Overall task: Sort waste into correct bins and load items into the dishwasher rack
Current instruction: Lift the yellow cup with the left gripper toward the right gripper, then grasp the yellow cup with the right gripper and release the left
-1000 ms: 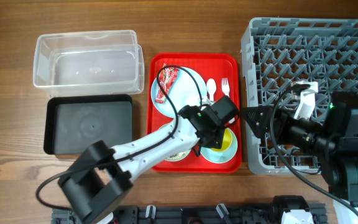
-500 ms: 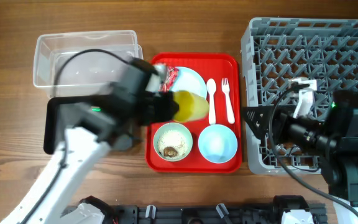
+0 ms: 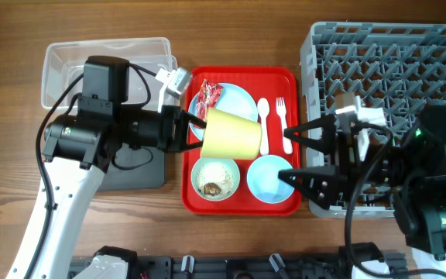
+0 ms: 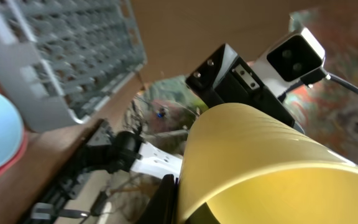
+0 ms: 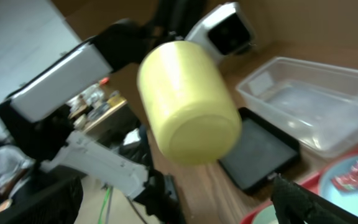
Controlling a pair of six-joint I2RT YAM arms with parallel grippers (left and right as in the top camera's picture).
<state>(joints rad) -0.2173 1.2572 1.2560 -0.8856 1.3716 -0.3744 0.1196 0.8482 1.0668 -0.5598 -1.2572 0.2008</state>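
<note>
The right gripper grabs the small yellow cup around its base end (image 3: 249,139) (image 5: 199,129) next, leaving the cup's rim free to load opening-first into the dishwasher rack.
My left gripper (image 3: 198,132) is shut on the rim of the small yellow cup (image 3: 233,136), which hangs on its side above the red tray (image 3: 242,203), base pointing right. In the left wrist view the cup (image 4: 272,168) fills the lower right. My right gripper (image 3: 294,156) stands open at the tray's right edge, facing the cup's base (image 5: 191,106), apart from it. On the tray lie the light-blue plate (image 3: 238,99) with the red wrapper (image 3: 209,96), the spoon (image 3: 263,115), the fork (image 3: 283,122), the mint-green bowl (image 3: 215,177) holding rice, and the light-blue bowl (image 3: 269,177).
The grey dishwasher rack (image 3: 393,62) stands right of the tray, partly under my right arm. The clear tub (image 3: 107,74) sits at the back left. The black tray (image 3: 142,167) lies in front of it, mostly covered by my left arm.
My left gripper has lifted the yellow cup off the tray and now holds it sideways over the tray. My right gripper has moved left from over the rack toward the cup.
</note>
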